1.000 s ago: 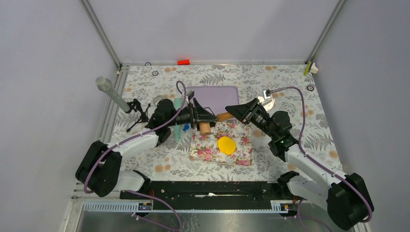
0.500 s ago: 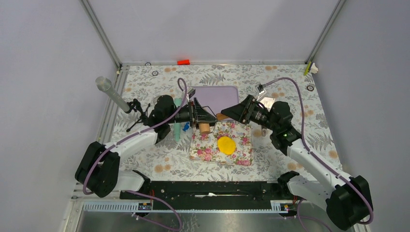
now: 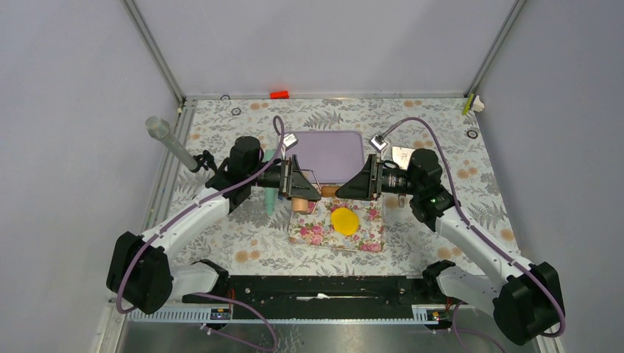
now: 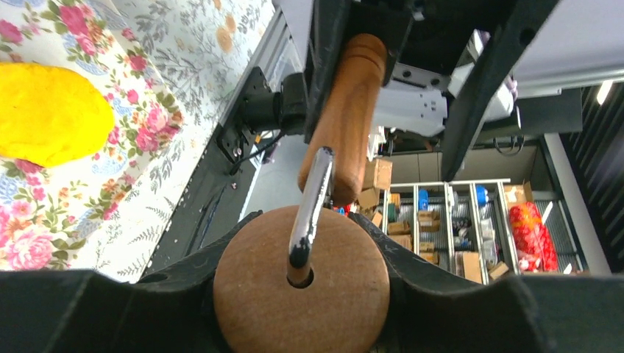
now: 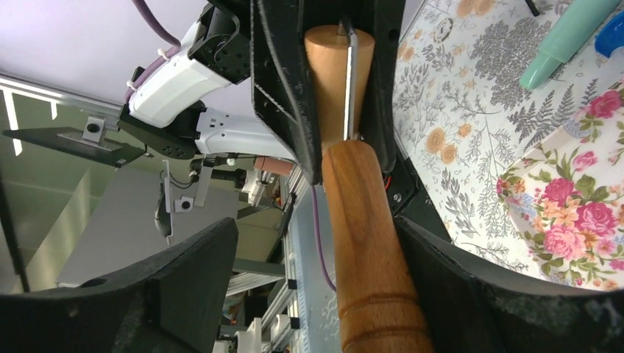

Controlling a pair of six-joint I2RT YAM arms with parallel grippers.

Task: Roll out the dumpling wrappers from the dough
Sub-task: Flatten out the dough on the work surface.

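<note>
My right gripper should close on the handle [image 3: 331,191] now. The handle is between my right gripper's fingers, toward the right in the wrist view, so my right gripper would hold it if it closed now.
The dough [image 3: 344,220] is a flattened yellow round on the floral mat [image 3: 324,234], also seen in the left wrist view as dough [image 4: 48,114]. No dumpling wrappers are in view. My left gripper [image 3: 299,193] is shut on the wooden drum [image 4: 302,294] of a rolling pin, over the mat's far left corner. A metal rod [image 4: 313,195] joins the drum to the wooden handle [image 5: 368,250]. My right gripper [image 5: 316,279] stands open around that handle. One finger lies against it and the other is well apart.
A purple mat [image 3: 324,147] lies behind the floral one. A teal tool [image 3: 271,197] sits left of the mat, under my left arm. A clear tube on a small tripod [image 3: 168,141] stands at the far left. A white object [image 3: 402,155] lies at the back right.
My right gripper has moved further onto the handle. Both arms swung so the two grippers now face each other, and the drum shifted left and nearer, to the mat's far left corner.
</note>
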